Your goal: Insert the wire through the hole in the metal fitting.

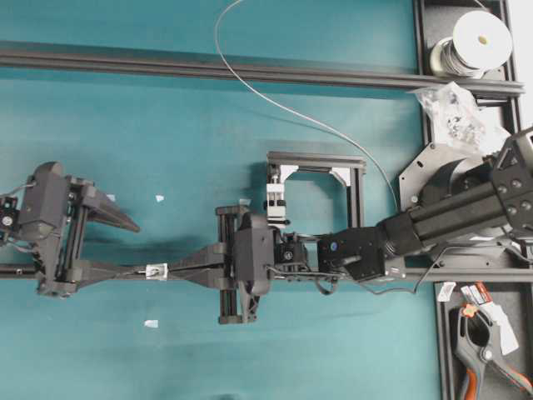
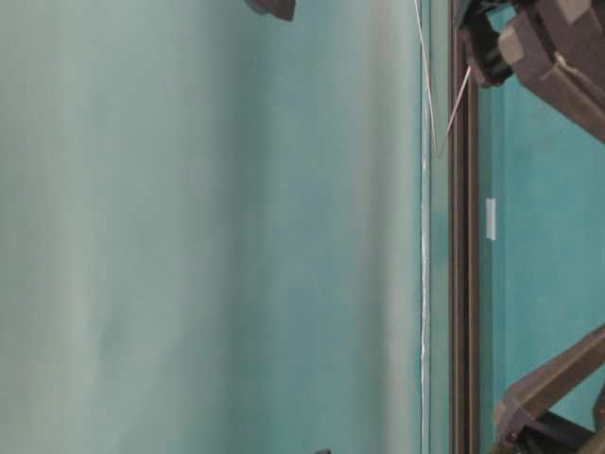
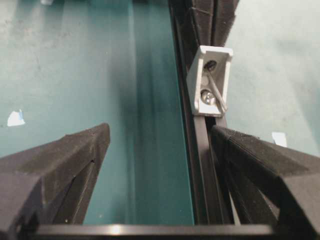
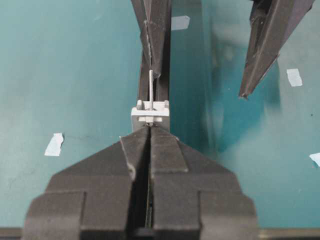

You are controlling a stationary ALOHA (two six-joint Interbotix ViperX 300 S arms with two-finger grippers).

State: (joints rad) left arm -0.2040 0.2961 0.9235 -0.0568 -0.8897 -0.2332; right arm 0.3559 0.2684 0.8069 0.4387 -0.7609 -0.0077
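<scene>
My left gripper grabs the wire by its free tip [image 3: 221, 103] next, since the sides of the fitting close around the wire up to its short poking end.
The metal fitting [image 1: 156, 271] [image 3: 211, 82] [image 4: 150, 116] is a small silvery bracket sitting on a black rail [image 1: 466, 275]. My right gripper [image 1: 172, 268] [image 4: 150, 129] reaches across from the right. It is shut on the thin wire [image 1: 283, 108], fingertips right against the fitting. A short wire end [image 4: 150, 90] pokes out past the fitting's far side and lies slanted across its face [image 3: 216, 92]. My left gripper [image 1: 129, 248] [image 3: 160, 145] stands open just left of the fitting. One finger [image 3: 270, 175] is over the rail, the other finger [image 3: 60, 175] over the mat. It holds nothing.
A black frame with a white clamp block [image 1: 279, 196] stands behind the right gripper. A wire spool [image 1: 475, 42], a plastic bag of parts [image 1: 454, 108] and an orange-handled clamp [image 1: 483, 350] lie at the right. Tape scraps [image 1: 159, 198] dot the teal mat. Another rail [image 1: 250, 71] crosses the back.
</scene>
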